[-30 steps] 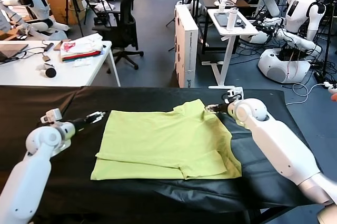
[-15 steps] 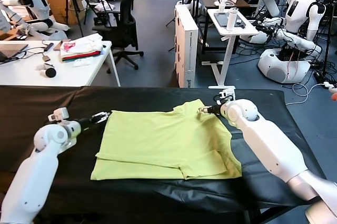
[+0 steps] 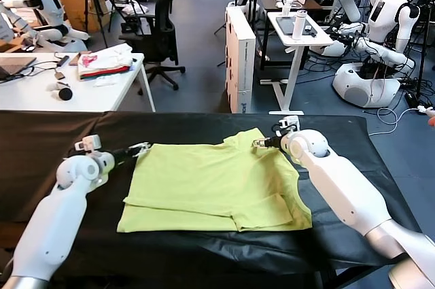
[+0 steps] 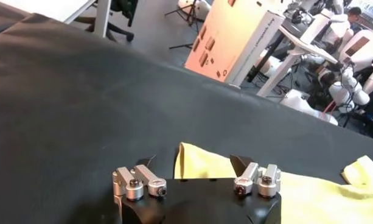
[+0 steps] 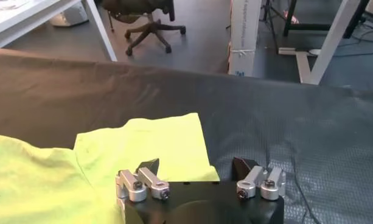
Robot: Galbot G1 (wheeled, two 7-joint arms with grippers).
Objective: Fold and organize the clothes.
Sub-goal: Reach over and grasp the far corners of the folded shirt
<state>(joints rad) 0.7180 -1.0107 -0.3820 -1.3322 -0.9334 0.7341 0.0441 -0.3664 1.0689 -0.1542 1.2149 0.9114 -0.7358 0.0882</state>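
I need to grip the T-shirt's hem corner (image 3: 145, 149) with my left gripper next, to fold the T-shirt (image 3: 214, 183) lengthwise into a strip.
The lime yellow-green T-shirt (image 3: 214, 183) lies partly folded on the black table cover (image 3: 41, 136). My left gripper (image 3: 141, 147) is open at the shirt's far left corner. In the left wrist view the gripper (image 4: 194, 163) has that corner (image 4: 201, 165) between its spread fingers. My right gripper (image 3: 259, 143) is open at the shirt's far right sleeve. In the right wrist view the gripper (image 5: 196, 164) straddles the sleeve's edge (image 5: 162, 146). Neither holds the cloth.
A white table (image 3: 41, 95) at the back left holds a white-pink-red cloth pile (image 3: 103, 62). A white box (image 3: 240, 58), a small white stand (image 3: 297, 34), an office chair (image 3: 158, 27) and other robots (image 3: 384, 24) stand behind the table.
Both grippers have moved inward: the left one right to the shirt's far left corner, the right one left over the sleeve. The shirt has not moved.
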